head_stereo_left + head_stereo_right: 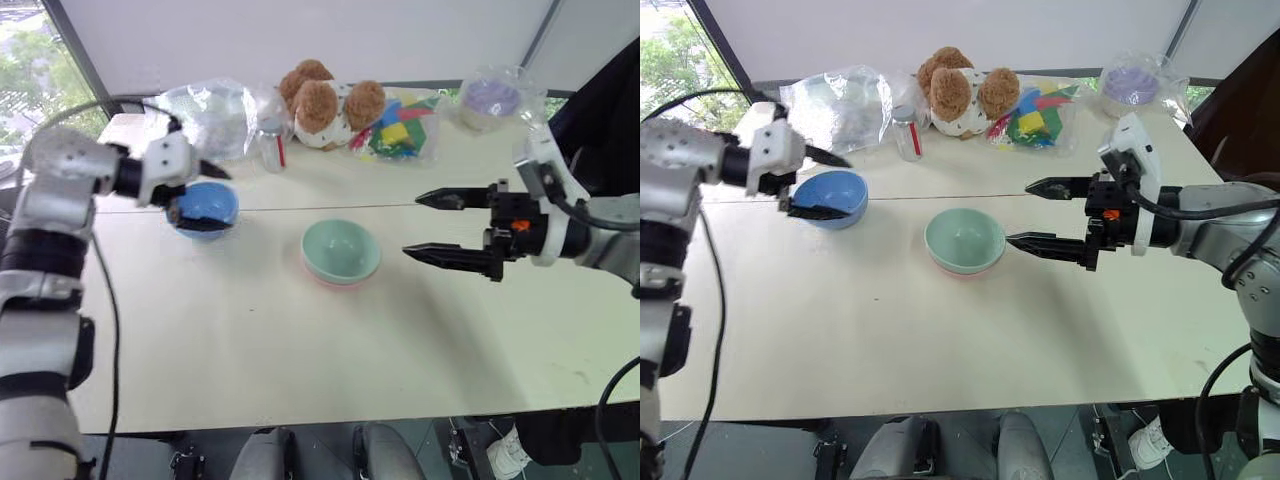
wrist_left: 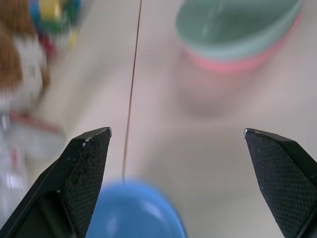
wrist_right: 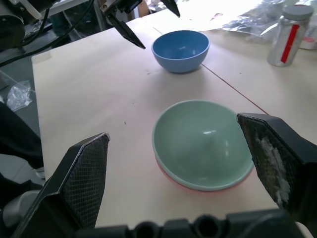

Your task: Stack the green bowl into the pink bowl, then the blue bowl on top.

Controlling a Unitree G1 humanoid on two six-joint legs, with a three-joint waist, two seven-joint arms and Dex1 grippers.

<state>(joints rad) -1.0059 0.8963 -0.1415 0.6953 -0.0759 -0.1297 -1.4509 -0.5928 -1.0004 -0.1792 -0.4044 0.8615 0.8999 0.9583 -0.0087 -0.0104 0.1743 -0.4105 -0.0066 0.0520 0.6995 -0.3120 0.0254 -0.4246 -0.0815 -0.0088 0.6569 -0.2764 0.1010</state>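
Note:
The blue bowl's round body spreads wide and slopes, so my left gripper should next grip its thin rim to stack it on top.
The green bowl (image 1: 341,248) sits nested inside the pink bowl (image 1: 335,283) at the middle of the table; only the pink rim shows beneath it. The blue bowl (image 1: 207,207) stands alone, upright, to their left. My left gripper (image 1: 225,202) is open above the blue bowl's left side, one finger over the far rim and one over the near rim. It holds nothing, and the right wrist view shows it clear of the blue bowl (image 3: 181,49). My right gripper (image 1: 411,224) is open and empty just right of the stacked bowls, pointing at them.
Along the table's far edge lie crumpled clear bags (image 1: 210,115), a small bottle with a red label (image 1: 272,145), a brown plush toy (image 1: 325,105), a bag of coloured blocks (image 1: 400,128) and a purple item in a clear bag (image 1: 490,100). A seam crosses the table (image 1: 300,360).

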